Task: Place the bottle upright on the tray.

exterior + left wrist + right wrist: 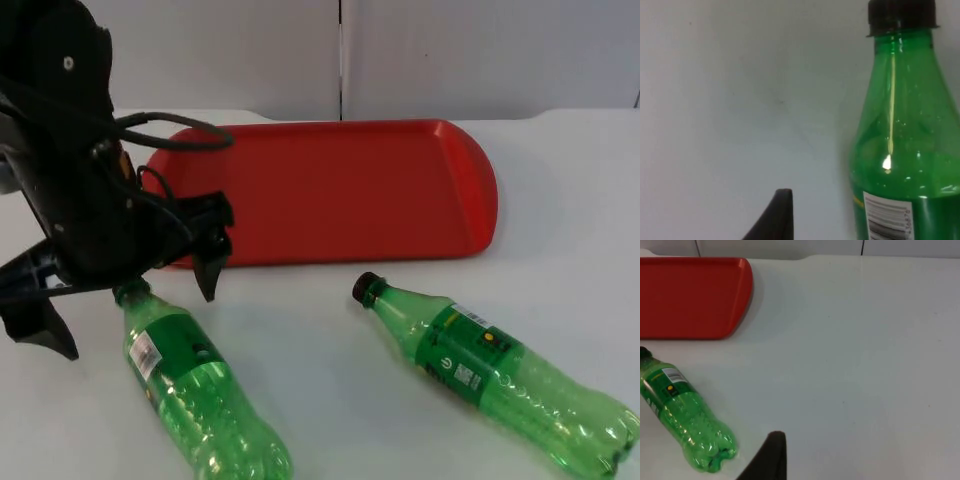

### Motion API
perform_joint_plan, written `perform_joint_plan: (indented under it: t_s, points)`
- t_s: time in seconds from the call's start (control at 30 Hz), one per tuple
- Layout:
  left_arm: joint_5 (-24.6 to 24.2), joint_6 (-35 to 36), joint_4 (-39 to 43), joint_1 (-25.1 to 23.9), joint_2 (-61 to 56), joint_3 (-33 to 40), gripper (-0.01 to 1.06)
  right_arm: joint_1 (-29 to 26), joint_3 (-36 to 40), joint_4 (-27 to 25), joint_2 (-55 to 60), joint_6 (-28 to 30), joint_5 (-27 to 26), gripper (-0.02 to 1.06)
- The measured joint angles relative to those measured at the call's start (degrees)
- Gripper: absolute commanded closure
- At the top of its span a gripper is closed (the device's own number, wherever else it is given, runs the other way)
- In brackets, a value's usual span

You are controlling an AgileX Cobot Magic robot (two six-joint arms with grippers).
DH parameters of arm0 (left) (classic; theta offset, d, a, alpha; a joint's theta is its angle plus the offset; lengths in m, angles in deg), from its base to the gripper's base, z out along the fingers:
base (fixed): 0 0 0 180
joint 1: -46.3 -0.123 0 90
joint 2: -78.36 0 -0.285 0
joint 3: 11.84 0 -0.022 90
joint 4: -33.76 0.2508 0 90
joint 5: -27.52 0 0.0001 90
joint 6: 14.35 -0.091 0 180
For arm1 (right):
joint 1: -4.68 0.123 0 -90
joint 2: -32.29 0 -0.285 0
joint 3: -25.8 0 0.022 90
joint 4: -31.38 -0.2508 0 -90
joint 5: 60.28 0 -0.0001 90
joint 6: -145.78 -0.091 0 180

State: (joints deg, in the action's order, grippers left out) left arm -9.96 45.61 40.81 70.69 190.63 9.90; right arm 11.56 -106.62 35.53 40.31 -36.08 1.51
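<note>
The green bottle needs to stand on its base on the red tray, so the left gripper should next grab it by its labelled upper part.
Two green plastic bottles with black caps lie on their sides on the white table in front of a red tray. The left bottle points its cap toward the tray. My left gripper hangs open over its neck, one finger on each side, not touching it. In the left wrist view that bottle lies beside a black fingertip. The right bottle lies slanted with its cap near the tray's front edge. My right gripper waits above the table to the right of this bottle.
The tray is flat with a low rim and nothing on it. It reaches back to the grey partition wall. Bare white table lies between the two bottles and to the right of the tray.
</note>
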Motion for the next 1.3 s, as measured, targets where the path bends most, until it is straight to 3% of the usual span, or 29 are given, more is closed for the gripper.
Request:
perform_joint_plan:
  t_s: [0.2,0.33,0.63,0.87,1.3]
  points:
    - [1.03,1.41,1.18,1.28,2.58,0.0,0.06,0.0,0.0,0.0,0.0,0.0,0.0,0.0]
    - [4.27,3.34,1.85,2.75,4.82,-0.03,0.06,0.0,0.0,0.0,0.0,0.11,0.0,0.0]
    - [5.93,5.94,5.39,2.89,7.86,-0.03,0.06,0.0,0.0,0.0,0.0,0.25,0.0,0.0]
    - [10.35,6.71,7.08,2.89,8.41,0.65,0.06,0.0,0.0,0.0,0.0,0.25,0.0,0.0]
    - [11.48,6.82,7.89,2.89,11.15,0.91,0.09,0.0,0.0,0.0,0.0,0.25,0.0,0.0]
